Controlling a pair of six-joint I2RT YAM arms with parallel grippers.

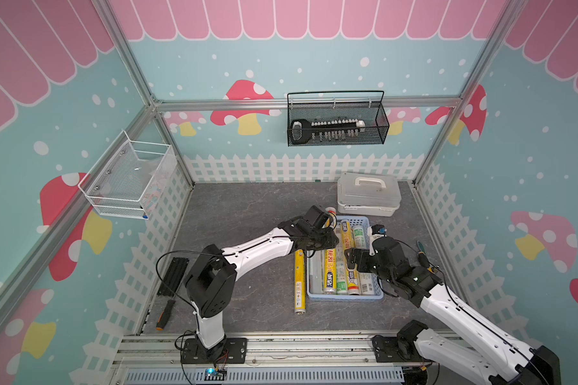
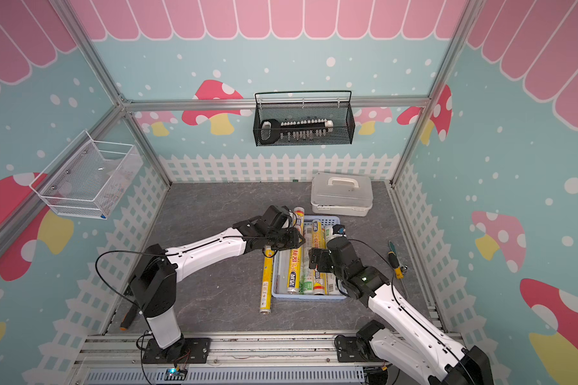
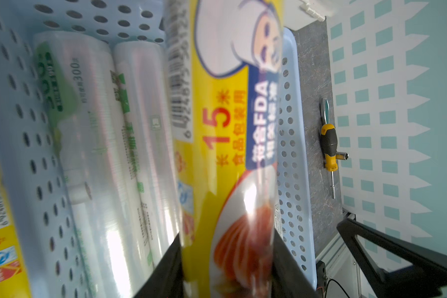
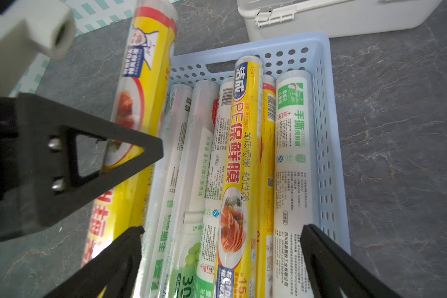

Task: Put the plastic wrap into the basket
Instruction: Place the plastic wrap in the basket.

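The roll is still held high above the basket, and the roll would drop into it if I opened now. My left gripper needs to lower the roll about 7 cm before it opens.
My left gripper [image 3: 226,240] [image 1: 329,233] is shut on a yellow plastic wrap roll [image 3: 225,123] [image 1: 330,211]. The roll hangs over the left side of the light-blue basket [image 1: 344,297] [image 4: 325,129], its far end reaching past the back rim. Several rolls [image 4: 240,154] [image 1: 329,273], yellow and clear-white with green labels, lie lengthwise inside the basket. Another yellow roll [image 1: 299,283] [image 2: 266,283] lies on the table along the basket's left side. My right gripper [image 4: 222,229] [image 1: 351,256] is open above the rolls in the basket and holds nothing.
A white lidded box [image 1: 367,193] stands just behind the basket. A yellow-and-black screwdriver [image 1: 422,256] lies to its right. An orange-handled tool [image 1: 165,315] and a black strip [image 1: 176,273] lie at front left. A black wire basket [image 1: 336,120] and a white one [image 1: 127,180] hang on the walls.
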